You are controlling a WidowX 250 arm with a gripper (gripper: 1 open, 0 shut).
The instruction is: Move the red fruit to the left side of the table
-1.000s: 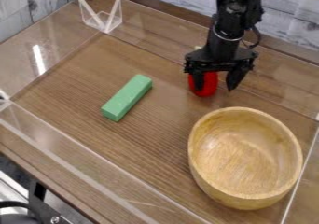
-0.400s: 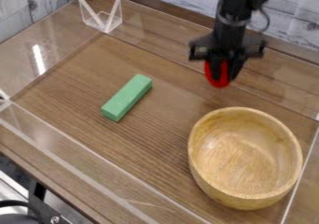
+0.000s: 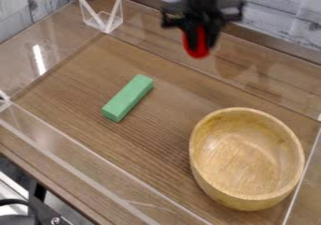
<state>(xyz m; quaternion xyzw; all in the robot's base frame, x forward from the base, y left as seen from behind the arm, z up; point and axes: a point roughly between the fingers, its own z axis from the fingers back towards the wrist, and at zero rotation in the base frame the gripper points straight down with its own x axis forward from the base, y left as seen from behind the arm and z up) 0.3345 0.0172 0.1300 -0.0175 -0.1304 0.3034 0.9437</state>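
Note:
My gripper holds the red fruit high above the back of the table, so it's too early to let go. It should move about 16 cm to the left and lower about 5 cm first, then release the fruit.
The red fruit [image 3: 196, 42] hangs in the air above the back of the table [image 3: 75, 88], a small bright-red shape, blurred by motion. My gripper [image 3: 197, 37] is shut on the red fruit, its black fingers on either side of it, coming down from the top edge of the camera view. The fruit's leafy top is hidden by the gripper.
A green rectangular block [image 3: 127, 97] lies at the table's middle left. A large wooden bowl [image 3: 247, 157] stands at the front right. Low clear acrylic walls [image 3: 100, 16] border the tabletop.
The gripper closed on the red fruit, lifted it off the table, and has carried it up and to the left.

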